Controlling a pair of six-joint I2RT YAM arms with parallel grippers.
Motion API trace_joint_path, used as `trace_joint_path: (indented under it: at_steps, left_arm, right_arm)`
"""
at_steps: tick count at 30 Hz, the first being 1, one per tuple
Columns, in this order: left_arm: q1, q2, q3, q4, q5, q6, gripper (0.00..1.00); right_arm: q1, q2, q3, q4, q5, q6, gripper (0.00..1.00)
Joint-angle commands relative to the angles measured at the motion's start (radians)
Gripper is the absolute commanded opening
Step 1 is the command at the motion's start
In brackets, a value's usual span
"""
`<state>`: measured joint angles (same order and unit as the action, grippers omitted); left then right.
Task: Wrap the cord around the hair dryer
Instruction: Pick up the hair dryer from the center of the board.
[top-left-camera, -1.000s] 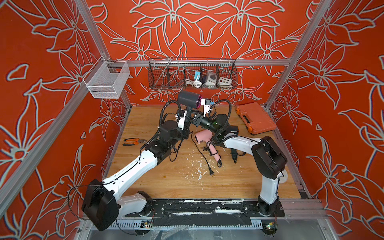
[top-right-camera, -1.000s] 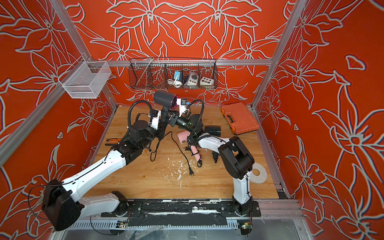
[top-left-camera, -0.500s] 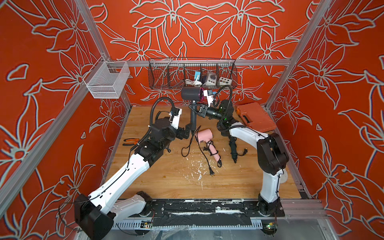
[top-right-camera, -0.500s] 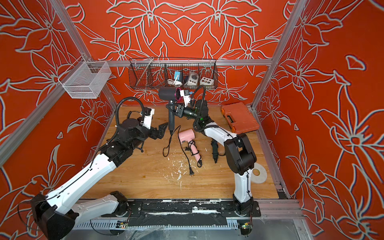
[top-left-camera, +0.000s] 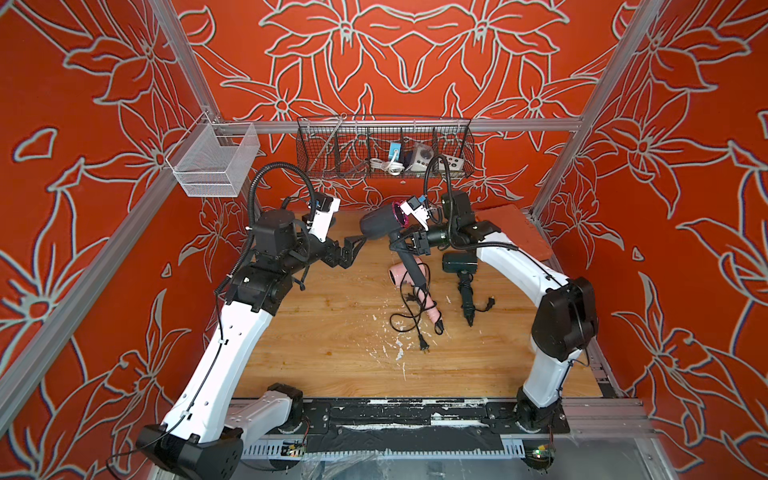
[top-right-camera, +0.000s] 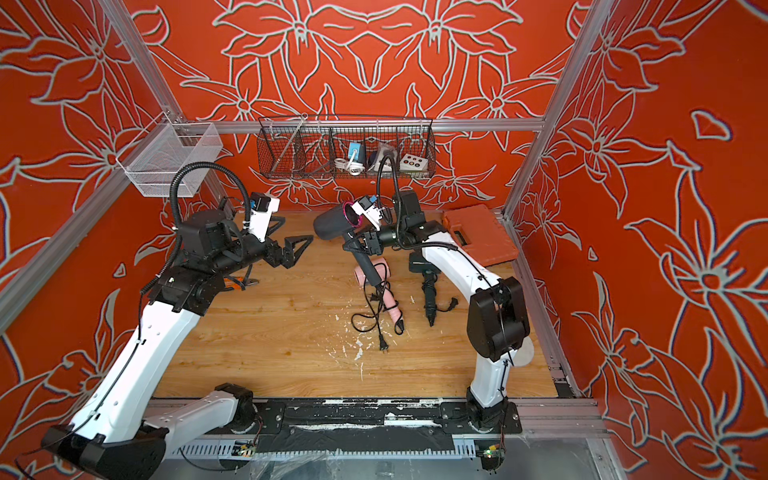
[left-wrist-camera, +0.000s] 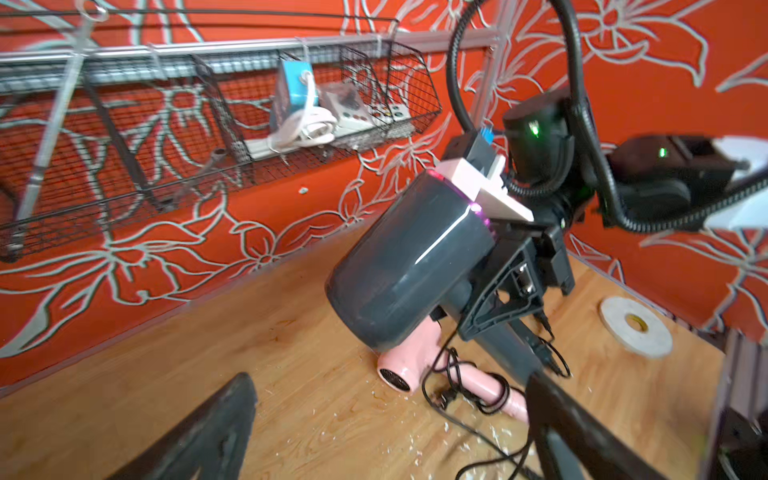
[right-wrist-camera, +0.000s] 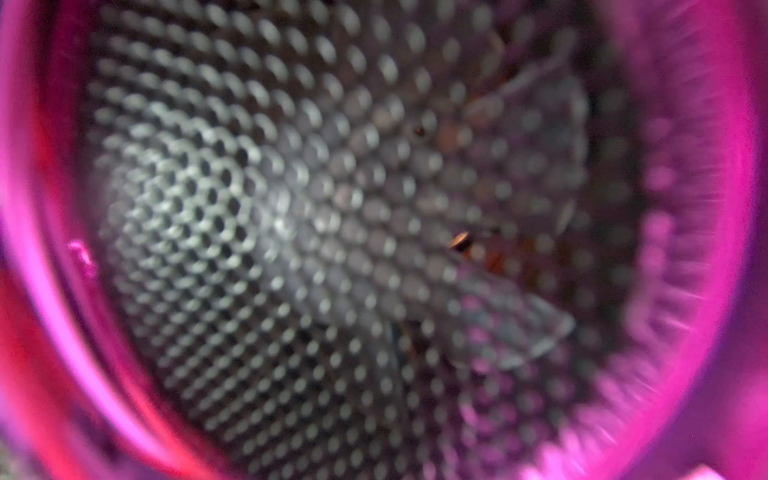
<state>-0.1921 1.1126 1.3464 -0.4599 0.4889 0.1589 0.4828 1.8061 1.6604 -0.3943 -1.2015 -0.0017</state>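
Observation:
The left gripper picks up the hair dryer by its head next, so the whole handle stays free to wrap the cord.
A dark grey hair dryer (top-left-camera: 378, 224) (top-right-camera: 330, 226) with a magenta ring hangs above the table, and my right gripper (top-left-camera: 409, 245) (top-right-camera: 365, 245) is shut on its handle just under the head. Its black cord (top-left-camera: 409, 307) (top-right-camera: 374, 311) drops from the handle's end in loose loops onto the table and ends in a plug (top-left-camera: 424, 346). My left gripper (top-left-camera: 353, 249) (top-right-camera: 297, 249) (left-wrist-camera: 386, 449) stands open and empty just left of the dryer head (left-wrist-camera: 407, 266). The right wrist view is filled by the dryer's rear grille (right-wrist-camera: 332, 249); that gripper's fingers are hidden there.
A pink hair dryer (top-left-camera: 401, 274) (left-wrist-camera: 405, 370) lies under the hanging cord, with a dark green one (top-left-camera: 459, 264) to its right. An orange case (top-right-camera: 478, 237) sits at the back right, pliers (top-right-camera: 237, 282) at the left, a tape roll (left-wrist-camera: 636, 328) by the right wall. A wire basket (top-left-camera: 384, 147) hangs on the back wall.
My left gripper has opened and backed off a little from the dryer's handle. The cord has dropped beside the pink dryer. The right gripper keeps its hold.

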Motion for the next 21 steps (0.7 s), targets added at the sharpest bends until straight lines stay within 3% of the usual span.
trace_joint_path:
  at_steps: [1,4,13,16,21]
  left_arm:
    - [0.010,0.041,0.077,-0.149,0.198,0.105,0.99]
    - [0.010,0.048,0.092,-0.161,0.300,0.092,0.99]
    - [-0.001,0.112,0.178,-0.239,0.534,0.096,0.99]
    - [-0.042,0.154,0.217,-0.297,0.558,0.131,0.99]
    - [-0.131,0.220,0.275,-0.399,0.507,0.200,0.99]
  right_arm:
    - [0.002,-0.061,0.097,-0.368,-0.111,-0.362,0.00]
    - [0.001,-0.070,0.133,-0.554,-0.103,-0.496,0.00]
    - [0.008,-0.160,0.101,-0.807,-0.018,-0.736,0.00]
    - [0.012,-0.177,0.119,-0.873,0.000,-0.808,0.00]
    - [0.040,-0.180,0.166,-0.964,0.002,-0.881,0.00]
